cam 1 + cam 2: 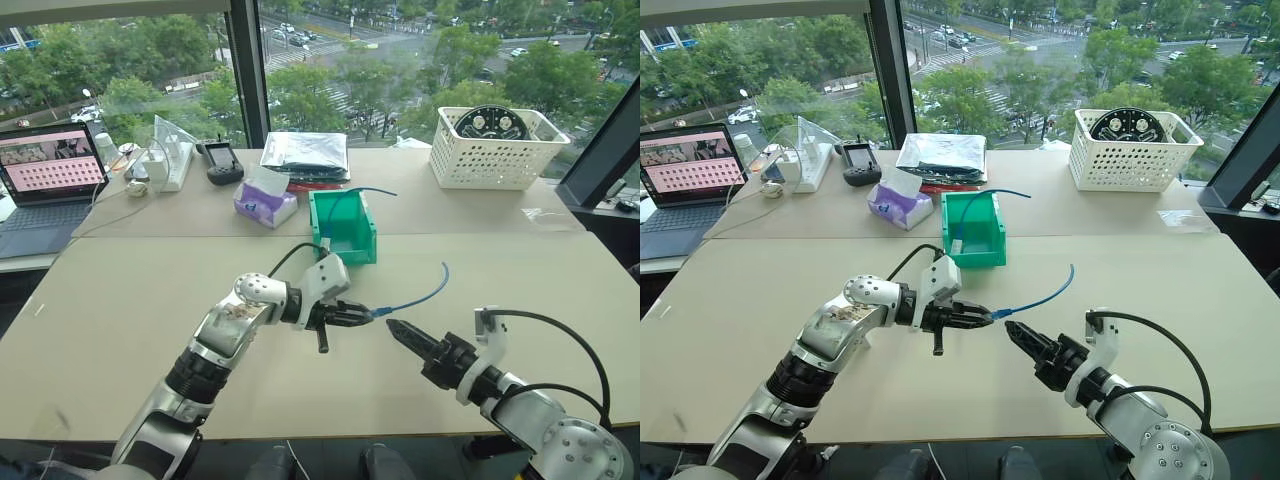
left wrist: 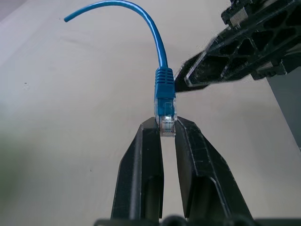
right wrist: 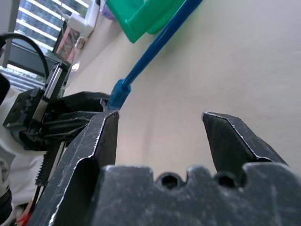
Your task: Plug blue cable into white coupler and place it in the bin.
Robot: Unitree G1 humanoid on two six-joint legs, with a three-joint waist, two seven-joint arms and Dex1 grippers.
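My right gripper grabs the blue cable at the blue boot [image 1: 382, 312] [image 3: 120, 94] just behind the clear plug next, since my left gripper's fingers cover the plug.
My left gripper [image 1: 365, 315] is shut on the clear plug of the blue cable [image 1: 420, 297] and holds it above the middle of the table. The cable curves away to the right, its far end free in the air. In the left wrist view the plug [image 2: 167, 123] sits pinched between the two fingertips. My right gripper [image 1: 395, 328] hovers just right of the plug, pointing at it, open with nothing between its fingers [image 3: 101, 136]. The green bin [image 1: 370, 240] stands on the table behind both grippers. The white coupler peeks out from behind my left forearm.
Another blue cable [image 1: 350, 193] arcs out of the bin. A purple tissue pack [image 1: 265, 203] lies left of it. A silver bag [image 1: 305, 152] and a black handset [image 1: 222, 162] are behind it. A white lattice basket [image 1: 497, 150] stands back right, a laptop [image 1: 50, 185] far left.
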